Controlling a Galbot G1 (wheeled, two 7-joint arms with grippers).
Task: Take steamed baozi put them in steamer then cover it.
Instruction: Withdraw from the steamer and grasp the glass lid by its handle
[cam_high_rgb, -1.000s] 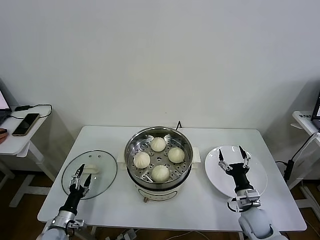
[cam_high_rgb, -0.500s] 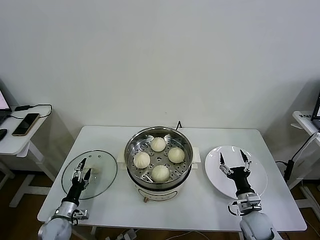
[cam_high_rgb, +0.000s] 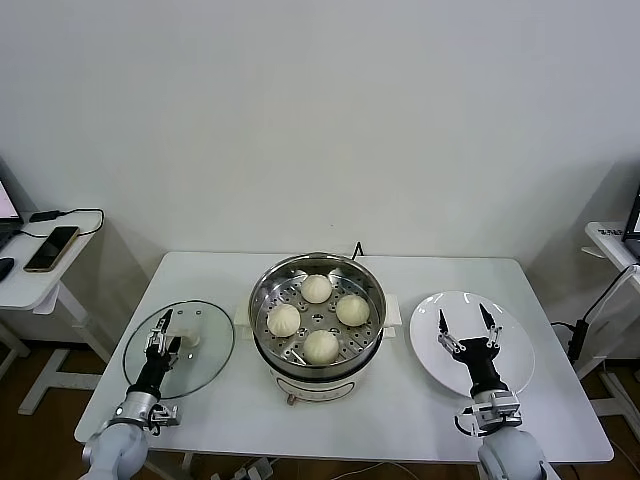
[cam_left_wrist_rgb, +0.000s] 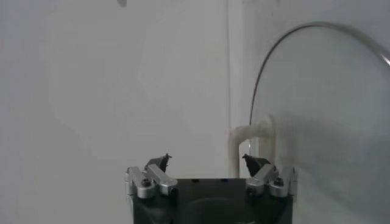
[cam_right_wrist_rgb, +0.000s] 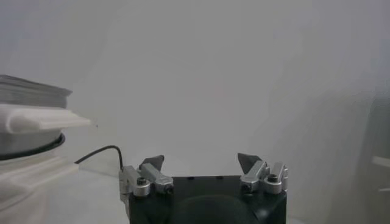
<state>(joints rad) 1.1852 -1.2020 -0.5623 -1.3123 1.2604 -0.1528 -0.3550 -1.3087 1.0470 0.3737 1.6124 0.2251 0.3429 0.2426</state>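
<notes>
The cream handle (cam_left_wrist_rgb: 247, 137) is between my fingers, so my left gripper needs to close on it now. It would hold the cover's handle.
Several cream-white baozi (cam_high_rgb: 320, 346) sit on the perforated tray inside the open steel steamer (cam_high_rgb: 268, 296) at the table's middle. The glass cover (cam_high_rgb: 205, 358) lies flat on the table left of the steamer, with its cream handle (cam_high_rgb: 185, 336) up. My left gripper (cam_high_rgb: 162, 342) is open and empty over the cover, just in front of the handle. In the left wrist view my left gripper (cam_left_wrist_rgb: 207, 161) faces the handle (cam_left_wrist_rgb: 247, 137) and the cover's rim (cam_left_wrist_rgb: 286, 45). My right gripper (cam_high_rgb: 463, 322) is open and empty above the white plate (cam_high_rgb: 510, 355).
The white table (cam_high_rgb: 400, 410) holds the steamer, cover and plate. The right wrist view shows my right gripper (cam_right_wrist_rgb: 201, 161), the steamer's side (cam_right_wrist_rgb: 24, 122) and a black cable (cam_right_wrist_rgb: 100, 152). A side desk with a phone (cam_high_rgb: 50, 248) stands at the left.
My left gripper has moved a little farther over the cover, toward its handle. My right gripper has drawn back slightly toward the table's front, still open.
</notes>
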